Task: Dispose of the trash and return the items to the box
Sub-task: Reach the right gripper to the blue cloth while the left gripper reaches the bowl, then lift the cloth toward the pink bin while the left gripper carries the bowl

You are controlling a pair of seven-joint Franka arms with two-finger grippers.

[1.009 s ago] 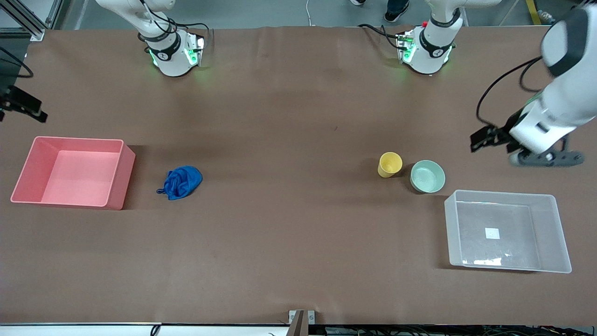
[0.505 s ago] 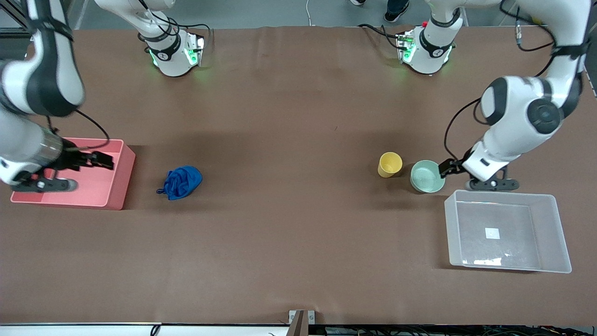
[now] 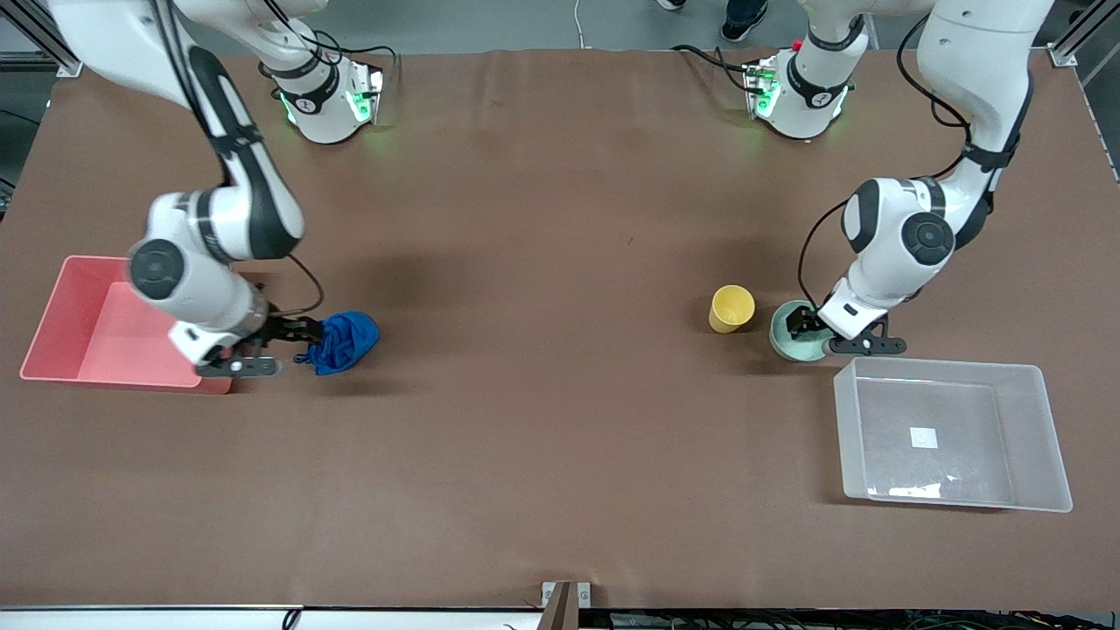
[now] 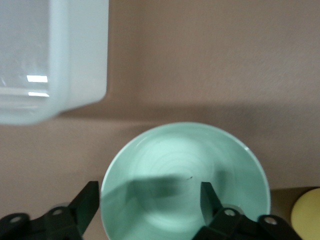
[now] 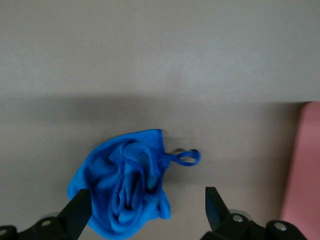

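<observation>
The blue wad should next be grabbed by its bunched folds with my right gripper, to dispose of the trash (image 3: 348,339) in the pink bin (image 3: 100,325).
The blue cloth lies on the table beside the pink bin; its hanging loop shows in the right wrist view (image 5: 186,158). My right gripper (image 3: 302,333) is open, low at the cloth's bin-side edge, and the cloth (image 5: 122,185) lies partly between its fingers (image 5: 77,212). The mint-green bowl (image 3: 785,346) sits beside the yellow cup (image 3: 731,308). My left gripper (image 3: 798,325) is open just over the bowl (image 4: 185,170), one finger (image 4: 90,202) outside the rim and the other over the inside. The clear box (image 3: 954,433) stands empty, nearer the front camera than the bowl.
The pink bin (image 3: 96,328) stands empty at the right arm's end of the table, its edge in the right wrist view (image 5: 305,165). A corner of the clear box (image 4: 50,60) and the cup's edge (image 4: 307,215) show in the left wrist view.
Both arms swung in from the table's ends. My right gripper went from over the pink bin to the blue cloth. My left gripper came down over the bowl.
</observation>
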